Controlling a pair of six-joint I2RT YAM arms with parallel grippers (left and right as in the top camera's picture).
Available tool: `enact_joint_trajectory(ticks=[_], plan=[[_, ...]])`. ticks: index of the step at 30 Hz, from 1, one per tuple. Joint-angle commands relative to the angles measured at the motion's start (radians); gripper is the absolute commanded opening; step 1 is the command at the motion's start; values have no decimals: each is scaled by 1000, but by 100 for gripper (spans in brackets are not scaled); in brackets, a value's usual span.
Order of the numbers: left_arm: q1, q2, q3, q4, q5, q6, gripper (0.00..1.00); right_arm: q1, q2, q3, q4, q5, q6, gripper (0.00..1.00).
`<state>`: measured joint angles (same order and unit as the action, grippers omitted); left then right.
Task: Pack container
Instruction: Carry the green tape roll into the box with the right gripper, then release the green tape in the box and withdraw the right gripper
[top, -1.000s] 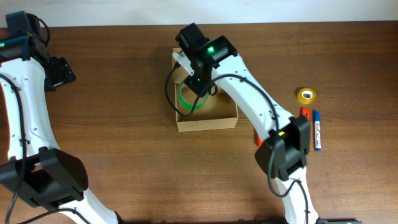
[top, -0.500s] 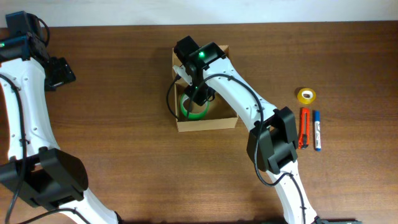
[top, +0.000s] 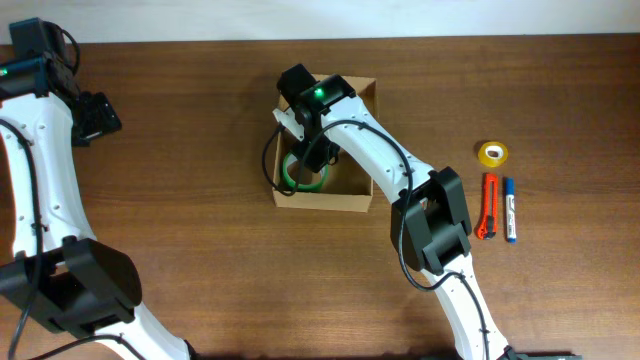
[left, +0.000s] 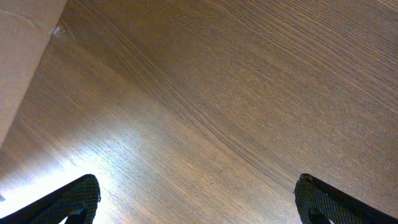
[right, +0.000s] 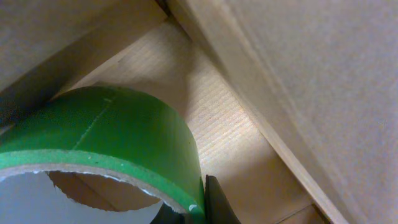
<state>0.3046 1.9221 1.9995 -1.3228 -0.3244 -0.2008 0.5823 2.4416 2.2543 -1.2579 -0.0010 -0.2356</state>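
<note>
The green tape roll (top: 297, 179) stands inside the container, low by the container's bottom, so it is now time for my right gripper to let go.
The container, a tan cardboard box (top: 322, 202) with its flap open at the back, sits at the table's centre. My right gripper (top: 314, 158) reaches down inside it, shut on the wall of a green tape roll (top: 297, 179). In the right wrist view the green tape roll (right: 112, 130) fills the left, pinched between my fingers (right: 200, 210), with the box floor and wall (right: 236, 130) behind it. My left gripper (top: 97, 115) is open and empty at the far left; in its wrist view the fingers (left: 198, 205) frame bare wood.
A yellow tape roll (top: 492, 154), an orange cutter (top: 489, 205) and a blue marker (top: 510, 208) lie on the table to the right. A pale tan surface (left: 18, 50) shows at the left wrist view's upper left.
My right gripper has moved down and left, deeper into the box with the green tape roll. The box has shifted slightly to the left. The left arm has not moved.
</note>
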Motion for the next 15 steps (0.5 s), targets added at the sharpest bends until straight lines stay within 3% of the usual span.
enact_joint_trajectory(ticks=[1,5,12,15], plan=[[6,-30,-5,0,4,16,100,0,4,0,5,-18,10,4],[6,-30,-5,0,4,16,100,0,4,0,6,-18,10,4],[6,-30,-5,0,4,16,100,0,4,0,6,-17,9,32],[6,-30,-5,0,5,16,100,0,4,0,6,-18,9,32]])
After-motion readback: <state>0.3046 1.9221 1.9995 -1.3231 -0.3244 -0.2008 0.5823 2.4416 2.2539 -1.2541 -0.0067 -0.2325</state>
